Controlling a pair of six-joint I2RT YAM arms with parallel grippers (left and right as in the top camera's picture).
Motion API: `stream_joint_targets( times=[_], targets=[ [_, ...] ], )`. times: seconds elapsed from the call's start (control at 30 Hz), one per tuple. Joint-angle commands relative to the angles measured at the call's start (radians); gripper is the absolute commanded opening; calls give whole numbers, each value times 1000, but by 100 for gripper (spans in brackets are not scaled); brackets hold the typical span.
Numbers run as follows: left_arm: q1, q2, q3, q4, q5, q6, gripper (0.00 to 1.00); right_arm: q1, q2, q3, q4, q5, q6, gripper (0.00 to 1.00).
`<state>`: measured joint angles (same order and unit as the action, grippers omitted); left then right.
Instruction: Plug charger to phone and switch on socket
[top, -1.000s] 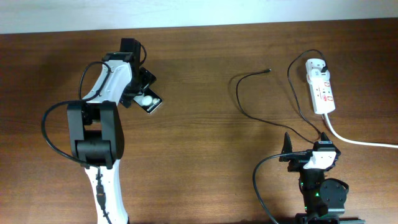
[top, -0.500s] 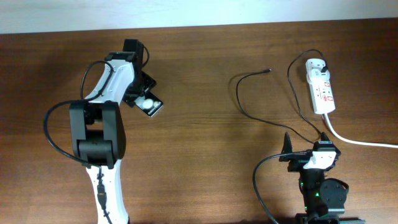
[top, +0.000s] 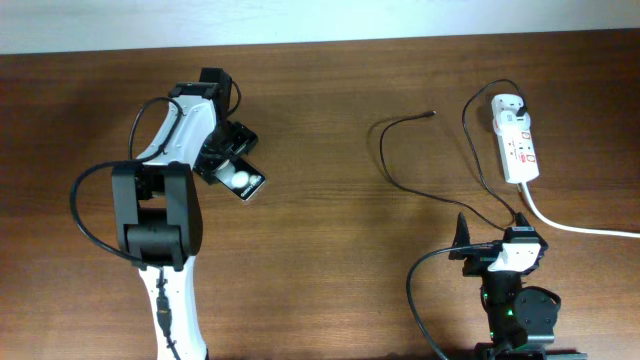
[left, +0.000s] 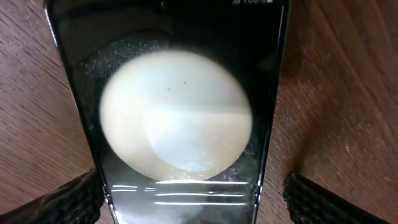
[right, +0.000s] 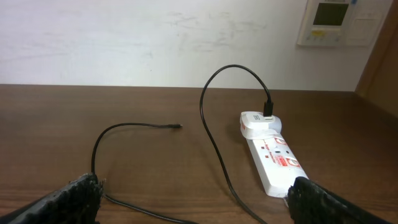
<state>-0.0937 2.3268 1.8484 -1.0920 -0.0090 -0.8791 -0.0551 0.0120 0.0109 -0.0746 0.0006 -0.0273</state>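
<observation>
Both fingers reach down to the wooden table beside the phone's long side edges. It is time to close my left gripper now. Closing now would catch the phone (top: 243, 178).
The phone (top: 243, 178) lies flat on the wooden table at the left, black and glossy with a white round spot. It fills the left wrist view (left: 180, 93). My left gripper (top: 228, 160) is open and straddles the phone's near end (left: 193, 202); its left finger touches the phone's edge and its right finger stands apart. The charger (top: 383, 160) is a thin black cable looping across the right half, with its free tip (top: 432, 113) on the table, also seen in the right wrist view (right: 178, 127). The socket (top: 516, 150) lies at the far right (right: 273, 158). My right gripper (top: 492, 232) is open and empty, near the front edge (right: 196, 205).
The charger's other end is plugged into a white adapter (right: 258, 121) on the socket's far end. The socket's thick white cord (top: 570, 225) runs off to the right. A white wall (right: 155, 37) stands behind the table's back edge.
The phone has slid and turned a little toward the front right with my left gripper over it. The right arm, the charger and the socket have not moved.
</observation>
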Motion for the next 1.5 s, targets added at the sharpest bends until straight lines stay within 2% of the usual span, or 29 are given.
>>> stream_joint_targets(
  times=[0.0,0.1,0.13,0.2,0.4,0.67,0.83,1.3,1.47],
  targets=[
    [-5,47,-14,-20,-13,5,88,9,-6,-5,-5,8,2,99],
    [-5,47,-14,-23,-13,5,84,9,-6,-5,-5,8,2,99],
    [-5,47,-14,-26,-13,5,78,9,-6,-5,-5,8,1,98],
    [-5,47,-14,-32,-13,5,72,9,-6,-5,-5,8,2,99],
    [-4,6,8,-61,-13,5,68,9,-6,-5,-5,8,1,99],
    [-4,-160,13,-154,-13,6,64,9,-6,-5,-5,8,1,99],
    [-4,-320,13,-237,-13,6,64,9,-6,-5,-5,8,1,99],
    [-4,-870,13,-595,-13,10,63,9,-6,-5,-5,8,1,99],
    [-5,-1048,12,-596,32,32,64,9,-6,-5,-5,8,2,99]
  ],
)
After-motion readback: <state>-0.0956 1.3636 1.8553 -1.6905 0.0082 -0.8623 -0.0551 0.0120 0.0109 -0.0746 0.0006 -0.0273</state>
